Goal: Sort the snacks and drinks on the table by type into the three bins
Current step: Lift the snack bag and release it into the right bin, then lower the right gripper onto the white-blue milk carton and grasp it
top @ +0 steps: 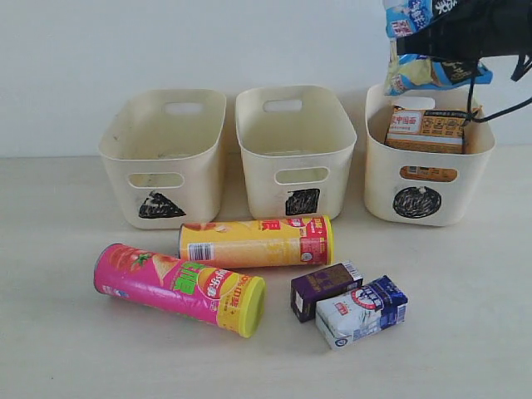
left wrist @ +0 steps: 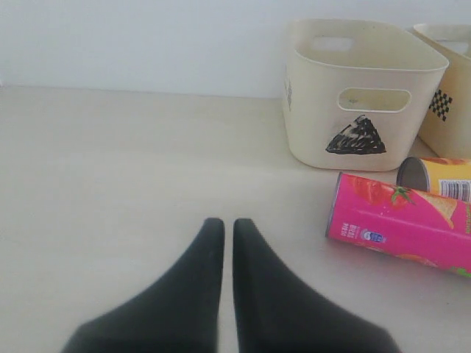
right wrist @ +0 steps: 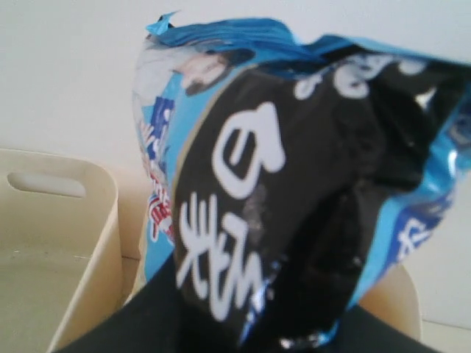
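Note:
My right gripper holds the packet and should keep holding it, because the lower edge of the blue-black packet [top: 440, 86] is above the circle bin's rim [top: 430, 154]. I should lower the packet about 8 cm first, then let go of it.
My right gripper [top: 453, 37] is shut on the blue-black packet [right wrist: 294, 184] and holds it in the air above the circle bin [top: 428, 195], where the orange packet [top: 428, 129] lies. The packet's blue edge [top: 420, 71] shows under the arm. On the table [top: 75, 332] lie the pink tube [top: 179, 287], the yellow tube [top: 258, 241], the dark purple carton [top: 324, 288] and the white and blue carton [top: 362, 312]. My left gripper [left wrist: 229, 224] is shut and holds nothing, low over the table left of the pink tube [left wrist: 405, 228].
The triangle bin [top: 162, 158] and the square bin [top: 295, 150] stand at the back and look empty. The triangle bin [left wrist: 360, 95] is beyond the left gripper. A pale wall runs behind the bins.

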### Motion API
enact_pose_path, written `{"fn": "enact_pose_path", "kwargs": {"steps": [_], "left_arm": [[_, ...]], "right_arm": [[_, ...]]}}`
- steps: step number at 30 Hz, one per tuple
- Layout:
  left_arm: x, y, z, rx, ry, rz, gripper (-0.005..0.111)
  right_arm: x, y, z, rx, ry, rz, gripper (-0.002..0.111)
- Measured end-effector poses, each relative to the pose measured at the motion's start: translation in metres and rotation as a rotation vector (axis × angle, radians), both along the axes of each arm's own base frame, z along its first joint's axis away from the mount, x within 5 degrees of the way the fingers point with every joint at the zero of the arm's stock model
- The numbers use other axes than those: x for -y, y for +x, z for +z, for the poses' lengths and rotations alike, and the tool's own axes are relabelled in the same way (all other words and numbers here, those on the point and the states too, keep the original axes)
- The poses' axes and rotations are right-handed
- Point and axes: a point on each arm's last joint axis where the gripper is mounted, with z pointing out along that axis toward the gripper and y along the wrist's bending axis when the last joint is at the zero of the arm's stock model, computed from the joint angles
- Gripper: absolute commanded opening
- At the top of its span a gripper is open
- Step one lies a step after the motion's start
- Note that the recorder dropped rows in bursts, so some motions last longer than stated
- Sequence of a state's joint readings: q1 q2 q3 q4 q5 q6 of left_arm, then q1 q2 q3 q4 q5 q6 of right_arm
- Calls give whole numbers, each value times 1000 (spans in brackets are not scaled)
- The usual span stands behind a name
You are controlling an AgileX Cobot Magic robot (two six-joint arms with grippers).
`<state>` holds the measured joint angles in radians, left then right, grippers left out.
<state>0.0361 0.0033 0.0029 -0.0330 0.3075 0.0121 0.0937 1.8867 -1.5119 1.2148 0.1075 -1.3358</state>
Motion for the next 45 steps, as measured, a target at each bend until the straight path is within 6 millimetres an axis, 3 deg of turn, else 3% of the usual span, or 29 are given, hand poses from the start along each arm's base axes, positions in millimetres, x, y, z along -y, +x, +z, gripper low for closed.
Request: {"fn": "enact_pose_path", "kwargs": {"steps": [10,12,19,22,24,29,36,39,45], "left_arm": [[0,0,0,0,0,0,4],[0,0,0,0,0,0,4],[0,0,0,0,0,0,4],[0,0,0,0,0,0,4],[0,0,0,0,0,0,4],[0,0,0,0,0,0,4],[0,0,0,0,0,0,4],[0,0,0,0,0,0,4],[0,0,0,0,0,0,4]], "right_arm": [[-1,27,-49,-81,-15,-17,4],[-1,29,-57,-97,-18,-19,14],[0,31,-66,-112,-22,-27,71],[1,32,-65,-104,-26,-39,85],[2,32,-64,-101,-28,-47,87],[4,31,-54,-69,-33,-77,86],[6,14,4,50,-15,-79,82],[1,4,21,67,7,-19,65],[-10,-16,27,21,8,131,11]]}}
